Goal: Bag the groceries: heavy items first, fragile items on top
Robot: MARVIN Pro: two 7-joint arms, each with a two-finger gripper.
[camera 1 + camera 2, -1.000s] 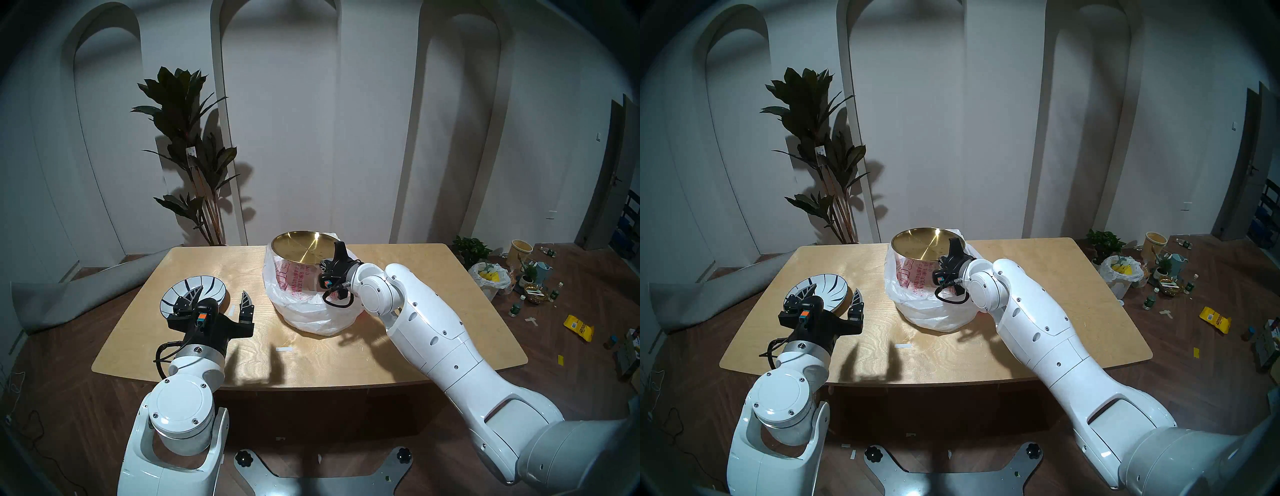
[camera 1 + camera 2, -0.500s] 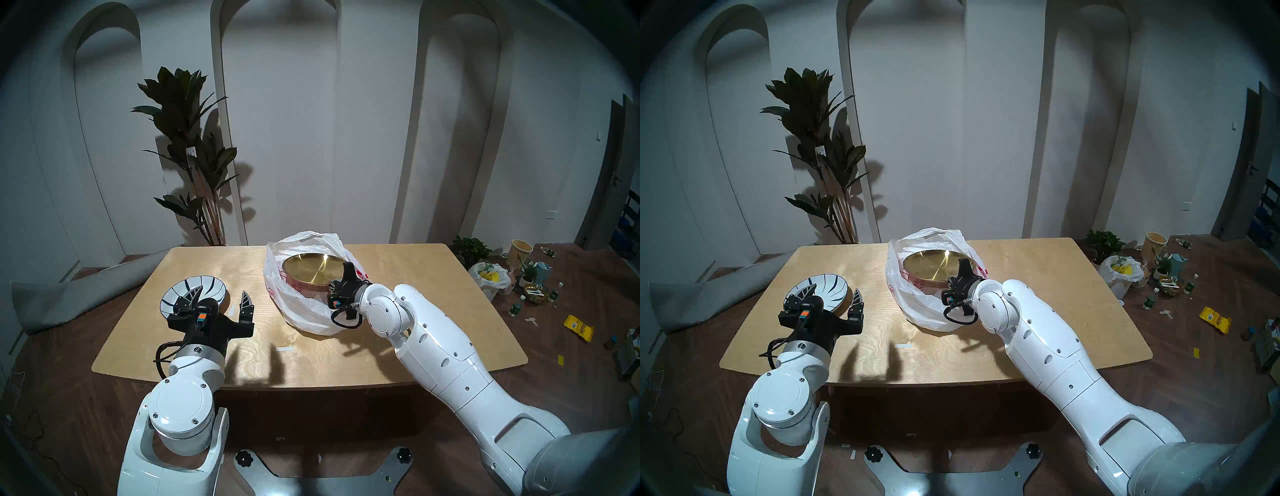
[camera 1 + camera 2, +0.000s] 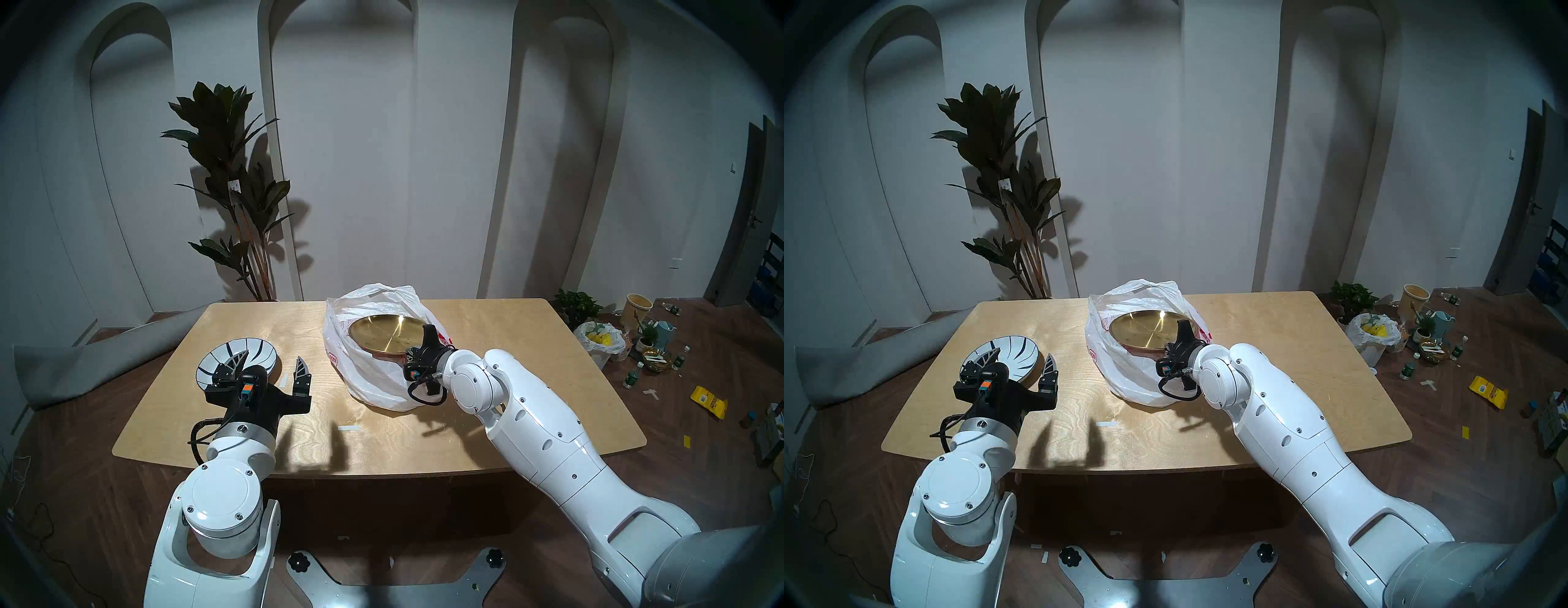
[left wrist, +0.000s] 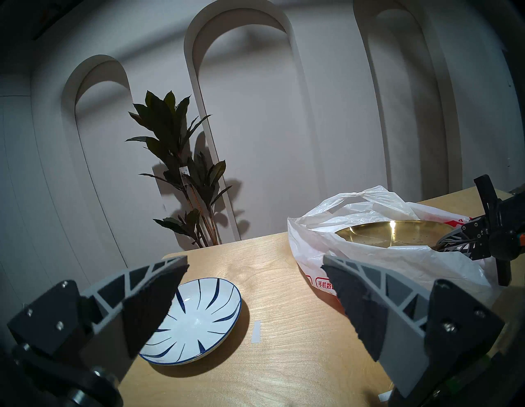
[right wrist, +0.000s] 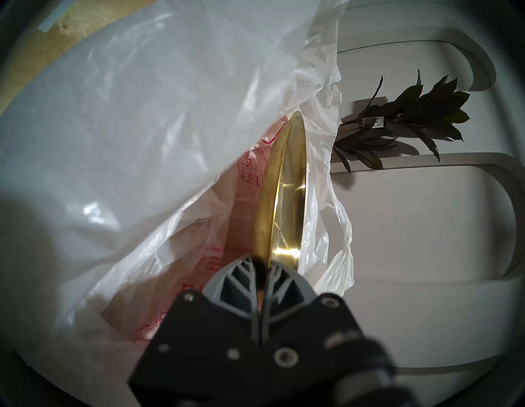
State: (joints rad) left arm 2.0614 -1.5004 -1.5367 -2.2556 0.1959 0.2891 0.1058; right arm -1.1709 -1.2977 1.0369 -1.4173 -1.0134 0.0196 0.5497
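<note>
The white striped plate is wider than the left gripper's open fingers, so the robot should next use that gripper to grab the plate by its thin blue-edged rim.
The gold metal plate (image 3: 388, 335) sits nearly level inside the open mouth of the white plastic bag (image 3: 373, 382) with red print, at the table's middle back. My right gripper (image 3: 413, 351) is shut on the plate's near rim; the right wrist view shows the fingers clamped on the rim (image 5: 262, 260), with bag film (image 5: 142, 128) around it. The white striped plate (image 3: 263, 350) lies on the table at the left. My left gripper (image 3: 270, 364) is open and empty, hovering just in front of that plate, which also shows in the left wrist view (image 4: 204, 309).
The wooden table (image 3: 509, 331) has a small white tape strip (image 3: 348, 427) near its front. A potted plant (image 3: 237, 191) stands behind the table. A grey rolled mat (image 3: 85, 361) lies on the floor at left, and clutter (image 3: 636, 344) lies on the floor at right.
My right gripper has lowered the gold plate from above the bag's mouth down into the bag, and the bag's far rim now stands above it. The left arm has not moved.
</note>
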